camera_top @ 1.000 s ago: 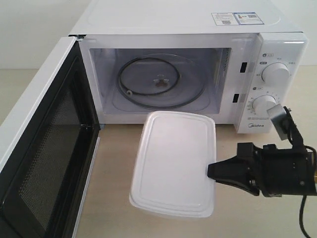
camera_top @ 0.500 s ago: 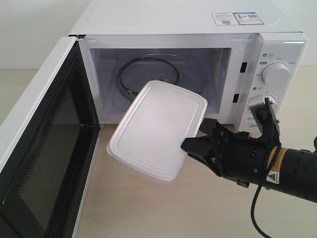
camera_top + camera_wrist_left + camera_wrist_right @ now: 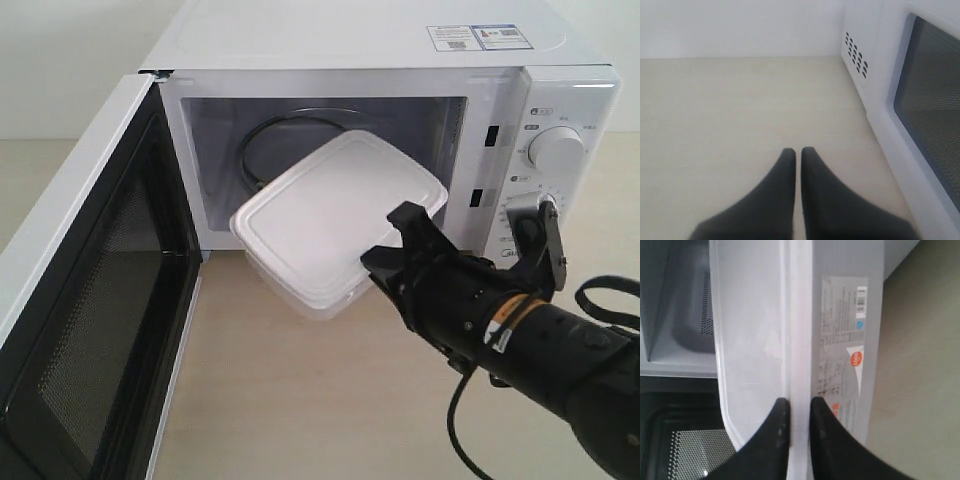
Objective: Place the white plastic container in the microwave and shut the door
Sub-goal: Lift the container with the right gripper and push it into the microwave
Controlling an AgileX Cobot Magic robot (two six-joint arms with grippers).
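The container's lower corner [image 3: 318, 311] still hangs tilted outside, so I should keep my right gripper closed on the container and move it about 13 cm toward the inside of the microwave until that corner clears the microwave's front sill [image 3: 224, 241]. Only then should I let go.
The white plastic container [image 3: 335, 215] hangs tilted at the mouth of the microwave [image 3: 380, 130], its far end just inside the cavity over the glass turntable [image 3: 275, 150]. My right gripper [image 3: 385, 255] is shut on the rim partway along the container's near long side; the wrist view shows the rim pinched between the fingers, with the container [image 3: 760, 330] and its side label [image 3: 842, 340] beyond my right gripper [image 3: 799, 402]. The door [image 3: 85, 300] stands wide open on the left. My left gripper [image 3: 798, 152] is shut on nothing, low over the tabletop beside the door [image 3: 927, 100].
The light wooden tabletop [image 3: 300, 400] spreads in front of the microwave. The two dials [image 3: 555, 150] sit on the control panel at the right, close to my right arm's wrist. A pale wall runs behind.
My right gripper has carried the container up and toward the microwave, turning it so its far end now enters the cavity. The door has not moved.
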